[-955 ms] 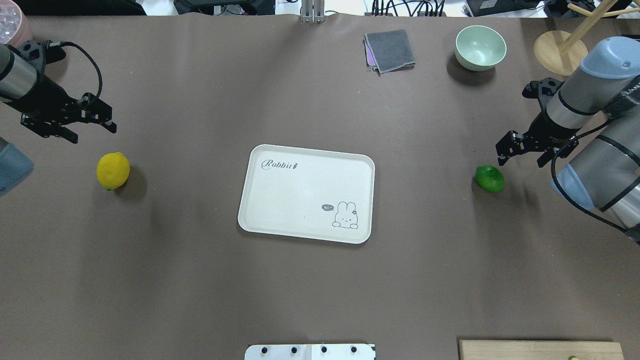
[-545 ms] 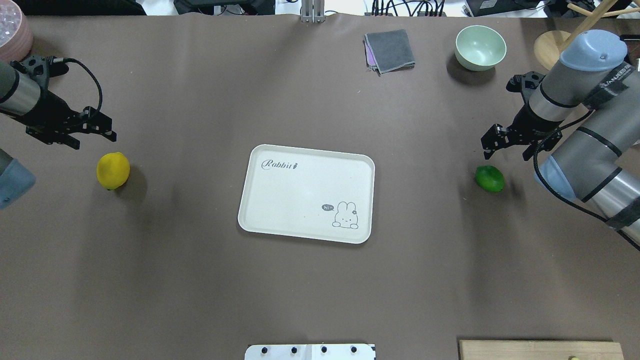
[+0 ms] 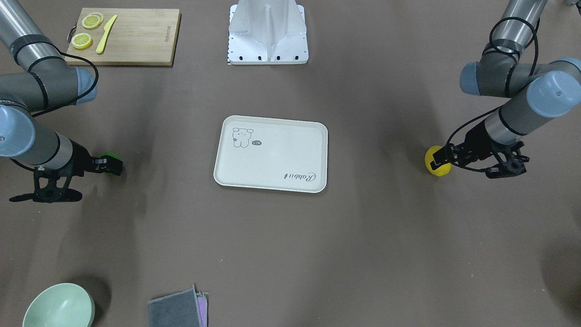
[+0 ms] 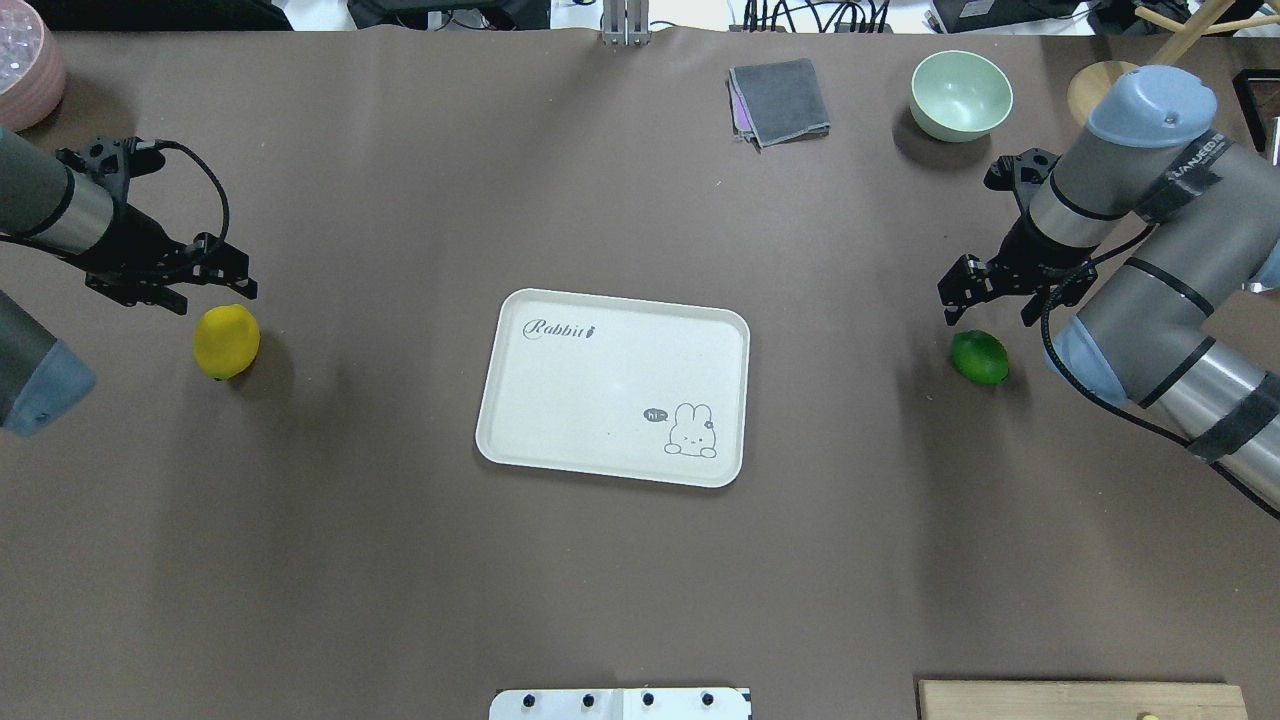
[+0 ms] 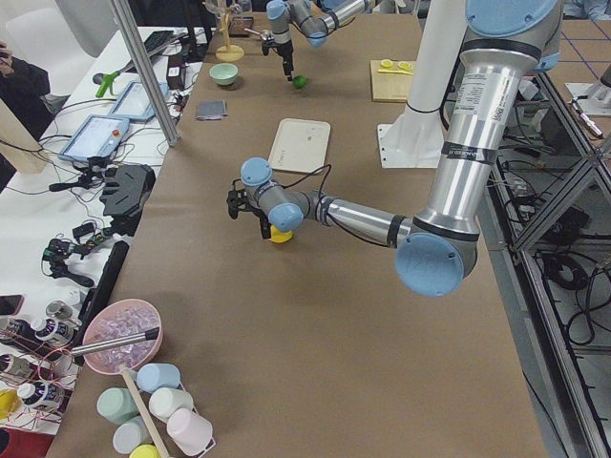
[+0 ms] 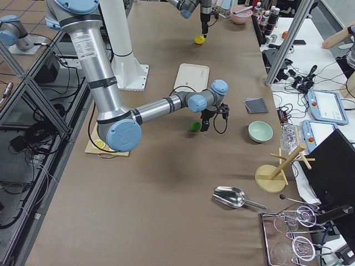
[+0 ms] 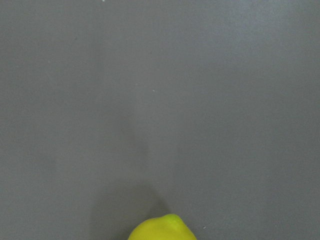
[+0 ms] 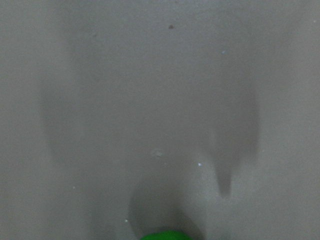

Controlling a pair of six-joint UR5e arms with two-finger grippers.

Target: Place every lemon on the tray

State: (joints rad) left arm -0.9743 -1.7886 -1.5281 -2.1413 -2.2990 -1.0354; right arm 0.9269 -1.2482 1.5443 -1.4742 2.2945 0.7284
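Observation:
The yellow lemon needs to go on the cream tray (image 3: 270,153), so my left gripper should next grab it by its plump middle (image 3: 439,171).
The yellow lemon (image 4: 226,341) lies on the table left of the cream tray (image 4: 600,400). The green lemon (image 4: 980,357) lies right of the tray. Nothing lies on the tray. My left gripper (image 4: 212,297) is open and hovers just behind and above the yellow lemon. My right gripper (image 4: 986,312) is open and hovers just behind and above the green lemon. In the front-facing view the right gripper (image 3: 109,168) hides most of the green lemon (image 3: 110,159). The left wrist view shows only the yellow lemon's tip (image 7: 162,230), and the right wrist view only a green edge (image 8: 165,235).
A pale green bowl (image 4: 960,93), a folded grey cloth (image 4: 780,100) and a wooden stand (image 4: 1120,105) are at the far right. A pink bowl (image 4: 25,60) is at the far left. A wooden cutting board (image 3: 131,36) holds lemon slices and a yellow knife.
My left gripper has moved right and nearer to the yellow lemon. My right gripper has moved left, over the far side of the green lemon. Neither lemon has moved.

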